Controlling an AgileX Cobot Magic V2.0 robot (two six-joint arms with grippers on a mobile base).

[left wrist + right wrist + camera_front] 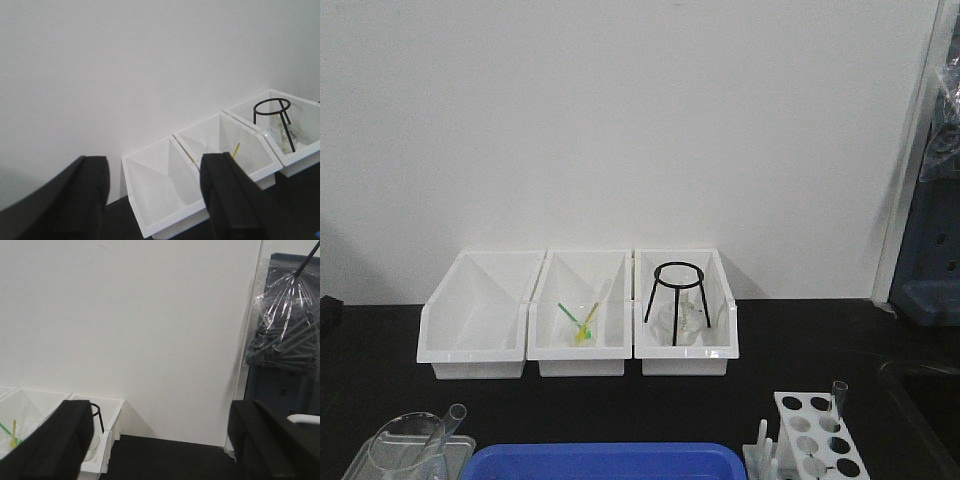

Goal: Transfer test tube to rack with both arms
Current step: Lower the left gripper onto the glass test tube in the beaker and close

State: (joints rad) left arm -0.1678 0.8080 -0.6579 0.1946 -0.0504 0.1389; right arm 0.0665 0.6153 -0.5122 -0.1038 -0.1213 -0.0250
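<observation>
I should next transfer the test tube to the rack (807, 437). For that, I should use my left gripper to grab the tube in the beaker by its rimmed end (452, 417).
In the front view the white rack (807, 437) stands at the lower right, its pegs on the left side, and a slim clear test tube (837, 398) stands upright in a hole on its right side. Another clear tube (451, 421) leans in a wide beaker (405, 446) at the lower left. Only the tip of my left gripper shows in the front view, at the left edge. In the left wrist view my left gripper (155, 200) is open, in front of the bins, with nothing between its black fingers (227, 197). My right gripper (160, 445) is open too and holds nothing, with wall, dark table and part of the right-hand bin in view between its fingers.
Three white open-fronted bins (480, 350) line the back wall. The middle one holds green and yellow sticks (582, 322), the right one a black tripod ring (677, 290) over glassware. A blue tray (605, 462) lies at the front edge. A plastic bag (287, 325) hangs at the right.
</observation>
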